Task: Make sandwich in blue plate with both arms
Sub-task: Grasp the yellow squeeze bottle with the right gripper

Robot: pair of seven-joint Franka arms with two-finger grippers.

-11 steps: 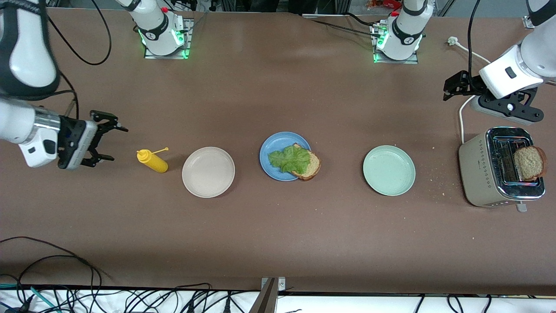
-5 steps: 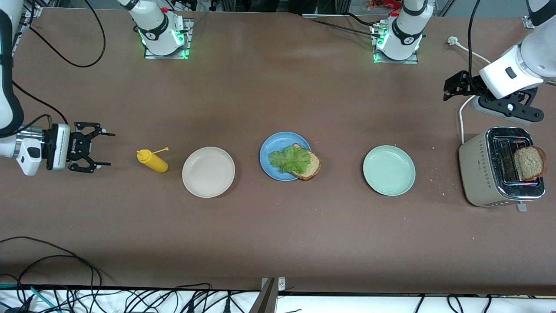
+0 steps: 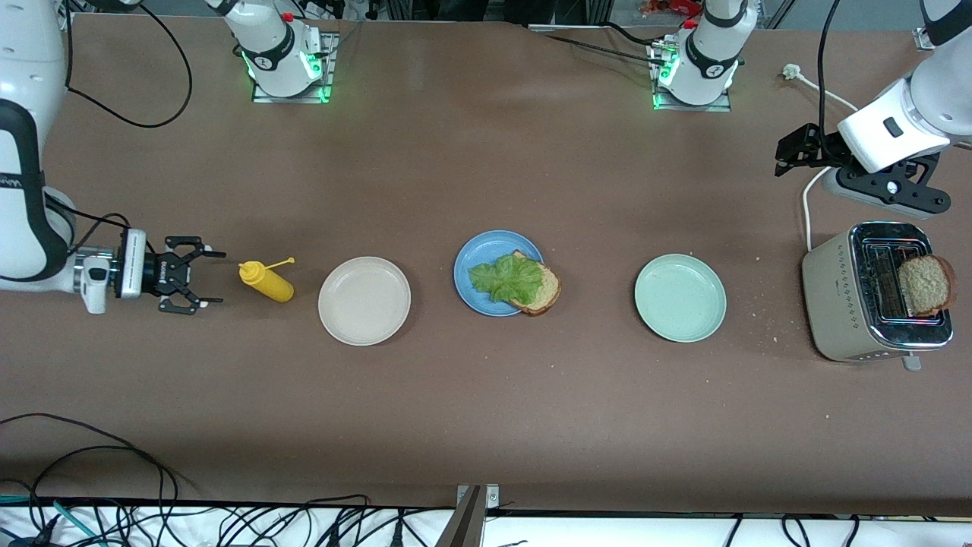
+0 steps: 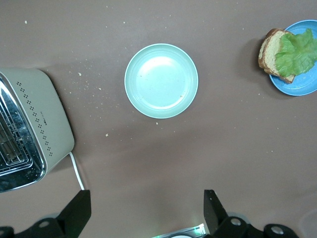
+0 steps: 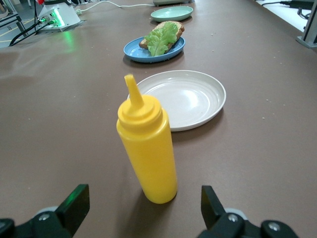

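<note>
I need to grab the squeeze bottle next with my right gripper by the straight sides of its lower body (image 3: 275, 286) to use it. The cap slopes up into a thin spout (image 3: 280, 264).
The blue plate (image 3: 486, 262) sits mid-table and holds one brown bread slice (image 3: 542, 292) with a green lettuce leaf (image 3: 505, 277) on top; the slice overhangs the rim. A second bread slice (image 3: 923, 285) stands in the toaster (image 3: 839, 304). My right gripper (image 3: 216, 278) is open, low over the table, its fingers level with a yellow squeeze bottle (image 3: 267, 282) and just short of it; the bottle (image 5: 147, 148) stands ahead of the open fingers (image 5: 77, 198). My left gripper (image 3: 781, 156) is open and empty, up over the table beside the toaster. Its wrist view shows the lettuce (image 4: 296, 48).
A beige plate (image 3: 364, 301) lies between the bottle and the blue plate. A pale green plate (image 3: 680, 298) lies between the blue plate and the toaster. A white cable (image 3: 806, 199) runs by the toaster. Crumbs lie around it.
My right arm has swung down and toward the yellow bottle, and its open gripper now sits low and close to it. The left arm has not moved.
</note>
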